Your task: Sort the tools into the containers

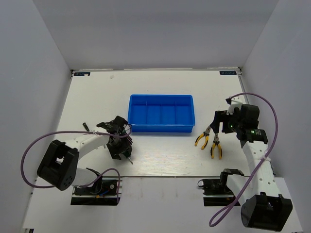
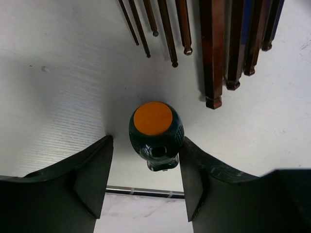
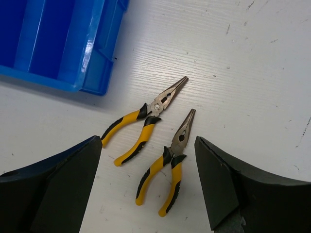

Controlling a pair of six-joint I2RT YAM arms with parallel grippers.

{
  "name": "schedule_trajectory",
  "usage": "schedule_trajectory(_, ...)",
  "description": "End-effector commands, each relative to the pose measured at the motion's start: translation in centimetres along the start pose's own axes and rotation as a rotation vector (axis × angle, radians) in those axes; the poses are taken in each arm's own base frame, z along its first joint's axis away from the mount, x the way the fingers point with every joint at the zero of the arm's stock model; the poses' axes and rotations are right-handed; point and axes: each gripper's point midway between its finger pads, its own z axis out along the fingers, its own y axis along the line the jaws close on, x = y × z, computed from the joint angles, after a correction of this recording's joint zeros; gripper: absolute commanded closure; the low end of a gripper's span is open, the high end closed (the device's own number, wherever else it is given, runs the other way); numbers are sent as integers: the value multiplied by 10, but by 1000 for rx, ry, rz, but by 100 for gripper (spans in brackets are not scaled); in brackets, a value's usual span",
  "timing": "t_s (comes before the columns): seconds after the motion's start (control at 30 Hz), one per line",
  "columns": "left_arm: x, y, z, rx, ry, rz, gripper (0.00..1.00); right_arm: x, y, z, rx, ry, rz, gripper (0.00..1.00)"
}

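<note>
The stubby green screwdriver (image 2: 156, 134) would stay on the tabletop if I raised my left gripper now, because one finger is apart from the handle.
A stubby green-handled screwdriver (image 2: 155, 130) with an orange cap stands on end between the fingers of my left gripper (image 2: 146, 158). The gripper is open: the right finger (image 2: 194, 170) is at the handle and the left finger (image 2: 95, 170) stands apart from it. Just beyond it lies the fanned set of reddish hex keys (image 2: 214, 53). My right gripper (image 3: 148, 145) hangs open above two yellow-and-black pliers (image 3: 141, 128) (image 3: 167, 167), which lie side by side on the table. In the top view the pliers (image 1: 209, 142) lie right of the blue divided tray (image 1: 161, 127), whose compartments hold nothing.
The tray's corner (image 3: 92, 77) shows at the upper left of the right wrist view. The table's metal-trimmed front edge (image 2: 146, 191) runs across under the left jaws. Grey walls close the white table (image 1: 160, 160) on three sides.
</note>
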Motion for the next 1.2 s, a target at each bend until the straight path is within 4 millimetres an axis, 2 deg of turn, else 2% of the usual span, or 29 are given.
schedule_trajectory(0.0, -15, -8, 2, -9, -65, -13, 34, -22, 1, -11, 10, -65, -18, 17)
schedule_trajectory(0.1, -17, -8, 5, -26, -82, -14, 37, -21, 1, -11, 13, -62, -14, 17)
schedule_trajectory(0.23, -23, -10, 6, -34, -113, -4, 68, -22, 2, -13, 11, -68, -16, 17)
schedule_trajectory(0.27, -23, -10, 6, -34, -113, -4, 68, -23, 3, -13, 5, -70, -16, 17)
schedule_trajectory(0.33, -25, -9, 4, -47, -130, 5, 75, -22, 3, -14, 5, -67, -14, 17)
schedule_trajectory(0.37, -25, -9, 2, -52, -127, 5, 85, -23, 4, -14, 1, -72, -17, 17)
schedule_trajectory(0.43, -25, -9, -4, -55, -125, 20, 99, -23, 4, -15, 1, -74, -19, 17)
schedule_trajectory(0.47, -28, -17, -12, -34, -137, 30, 100, -23, 5, -15, -5, -74, -19, 20)
schedule_trajectory(0.5, -28, -24, -22, -6, -153, 58, 100, -24, 5, -16, -1, -80, -22, 24)
schedule_trajectory(0.53, -35, -31, -37, 12, -180, 80, 100, -22, 6, -15, -9, -75, -23, 33)
schedule_trajectory(0.57, -37, -38, -49, 41, -199, 107, 100, -23, 7, -15, -14, -77, -23, 69)
schedule_trajectory(0.6, -42, -46, -62, 74, -224, 124, 100, -22, 7, -15, -16, -76, -22, 88)
schedule_trajectory(0.63, -47, -52, -79, 110, -269, 161, 100, -22, 9, -15, -25, -75, -23, 100)
schedule_trajectory(0.67, -57, -65, -101, 155, -321, 173, 100, -22, 10, -15, -33, -73, -23, 100)
schedule_trajectory(0.7, -60, -74, -113, 188, -345, 203, 100, -23, 12, -16, -40, -77, -25, 100)
schedule_trajectory(0.73, -72, -84, -132, 216, -404, 225, 100, -23, 13, -15, -47, -75, -26, 100)
schedule_trajectory(0.83, -92, -110, -155, 256, -489, 272, 100, -20, 13, -13, -54, -64, -23, 100)
schedule_trajectory(0.87, -103, -125, -170, 287, -537, 328, 100, -22, 14, -13, -54, -68, -24, 92)
schedule_trajectory(0.9, -115, -148, -178, 346, -588, 375, 100, -20, 13, -12, -55, -64, -26, 46)
schedule_trajectory(0.93, -125, -169, -176, 353, -592, 426, 100, -19, 15, -12, -64, -61, -32, 34)
schedule_trajectory(0.97, -134, -179, -175, 339, -609, 455, 100, -19, 16, -11, -72, -56, -34, 27)
schedule_trajectory(1.0, -146, -189, -173, 305, -646, 592, 100, -19, 15, -11, -71, -56, -40, 23)
schedule_trajectory(1.03, -164, -201, -159, 230, -646, 611, 100, -16, 15, -10, -74, -48, -36, 23)
schedule_trajectory(1.1, -184, -206, -141, 106, -645, 708, 100, -16, 13, -10, -68, -49, -37, 23)
schedule_trajectory(1.13, -191, -210, -143, 62, -633, 723, 100, -18, 13, -10, -63, -53, -38, 23)
schedule_trajectory(1.17, -197, -210, -115, -2, -592, 746, 100, -17, 13, -10, -64, -53, -41, 23)
